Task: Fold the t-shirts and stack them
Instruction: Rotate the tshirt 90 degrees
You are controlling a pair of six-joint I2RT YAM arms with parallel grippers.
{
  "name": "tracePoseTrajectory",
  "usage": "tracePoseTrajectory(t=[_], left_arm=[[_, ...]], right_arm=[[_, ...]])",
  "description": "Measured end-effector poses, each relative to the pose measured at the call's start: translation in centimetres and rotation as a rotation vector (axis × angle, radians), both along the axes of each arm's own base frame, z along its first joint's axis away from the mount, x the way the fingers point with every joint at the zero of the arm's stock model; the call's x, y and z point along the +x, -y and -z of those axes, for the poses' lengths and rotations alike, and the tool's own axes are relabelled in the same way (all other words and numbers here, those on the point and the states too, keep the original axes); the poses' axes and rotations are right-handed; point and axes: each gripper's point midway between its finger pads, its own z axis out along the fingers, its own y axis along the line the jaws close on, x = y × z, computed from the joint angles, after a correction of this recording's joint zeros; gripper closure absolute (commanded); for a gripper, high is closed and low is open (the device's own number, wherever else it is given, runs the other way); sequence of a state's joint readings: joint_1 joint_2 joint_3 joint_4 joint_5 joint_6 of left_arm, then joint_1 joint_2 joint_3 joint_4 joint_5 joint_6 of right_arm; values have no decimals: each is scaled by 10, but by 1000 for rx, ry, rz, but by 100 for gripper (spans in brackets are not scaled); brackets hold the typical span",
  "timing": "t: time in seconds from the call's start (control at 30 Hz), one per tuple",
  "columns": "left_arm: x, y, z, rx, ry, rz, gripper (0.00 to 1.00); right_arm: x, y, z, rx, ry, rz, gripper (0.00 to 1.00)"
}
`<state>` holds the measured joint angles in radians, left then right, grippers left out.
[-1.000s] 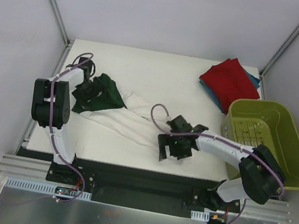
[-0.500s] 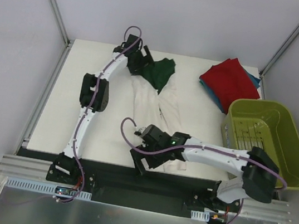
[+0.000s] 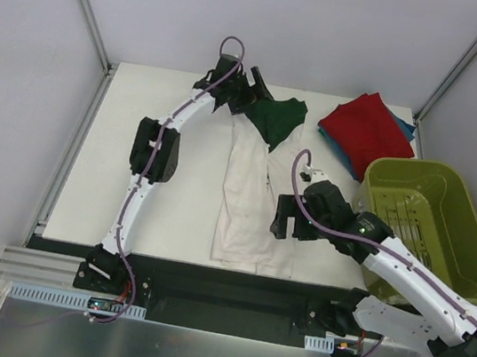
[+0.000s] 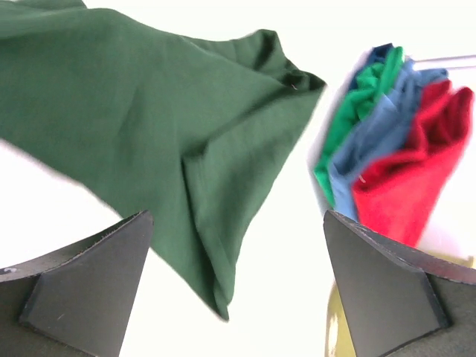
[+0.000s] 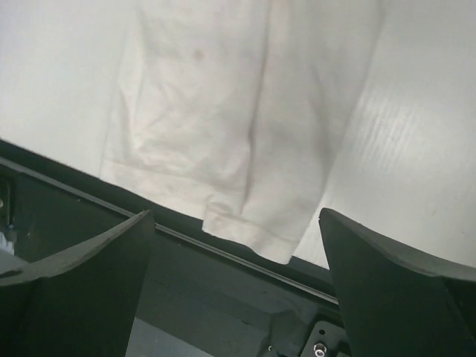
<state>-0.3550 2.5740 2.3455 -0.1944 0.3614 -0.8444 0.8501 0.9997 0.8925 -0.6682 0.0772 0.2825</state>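
The right gripper will fold the hem over toward the green sleeve (image 3: 279, 117), so next it will grab the cream-white t-shirt's basket-side hem corner (image 3: 287, 273).
The cream-white t-shirt (image 3: 249, 198) lies stretched lengthwise down the middle of the table. Its dark green sleeve (image 3: 279, 117) is at the far end, and its hem (image 5: 253, 223) hangs slightly over the front edge. My left gripper (image 3: 254, 89) hovers at the far end above the green sleeve (image 4: 171, 126), open and empty. My right gripper (image 3: 290, 224) is open and empty just right of the shirt's lower half, above the hem. The folded red t-shirt (image 3: 365, 127) lies on a teal-blue one (image 3: 405, 127) at the far right. In the left wrist view the stack (image 4: 394, 156) shows red, blue and green layers.
An olive-green plastic basket (image 3: 430, 216) stands at the right edge, close to my right arm. The black front rail (image 5: 186, 297) runs below the table's near edge. Metal frame posts stand at the far corners.
The shirt was swung from the left side to lie straight down the middle. Both grippers have let go. My right gripper rose from the hem and moved right.
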Motion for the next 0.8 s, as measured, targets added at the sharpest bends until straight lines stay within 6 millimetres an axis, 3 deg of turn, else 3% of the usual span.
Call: tracePoseTrajectory(t=[0.1, 0.17, 0.3, 0.33, 0.37, 0.43, 0.47, 0.5, 0.67, 0.73, 0.8], left_arm=[[-24, -15, -49, 21, 40, 10, 0], [-55, -31, -97, 34, 89, 18, 1], [-145, -68, -180, 43, 210, 5, 1], [-173, -77, -195, 43, 253, -3, 1], [-204, -85, -197, 53, 278, -7, 1], [-254, -90, -184, 64, 275, 15, 1], [-278, -89, -166, 77, 256, 34, 1], [-300, -88, -143, 90, 220, 58, 0], [-409, -91, 10, 262, -155, 196, 3], [-443, -93, 37, 319, -242, 244, 4], [-471, -86, 46, 342, -286, 305, 7]], right_arm=[[2, 21, 5, -27, 16, 87, 3], [0, 30, 10, -37, 13, 120, 3], [-10, 41, 31, -57, -26, 165, 3], [-12, 43, 38, -68, -43, 173, 3], [-16, 46, 47, -80, -65, 180, 3], [-23, 51, 60, -105, -101, 191, 3], [-27, 54, 67, -116, -121, 197, 3], [-30, 56, 73, -125, -138, 204, 3], [-43, 64, 94, -135, -195, 250, 2], [-48, 67, 102, -128, -214, 266, 1], [-53, 68, 108, -116, -234, 275, 2]])
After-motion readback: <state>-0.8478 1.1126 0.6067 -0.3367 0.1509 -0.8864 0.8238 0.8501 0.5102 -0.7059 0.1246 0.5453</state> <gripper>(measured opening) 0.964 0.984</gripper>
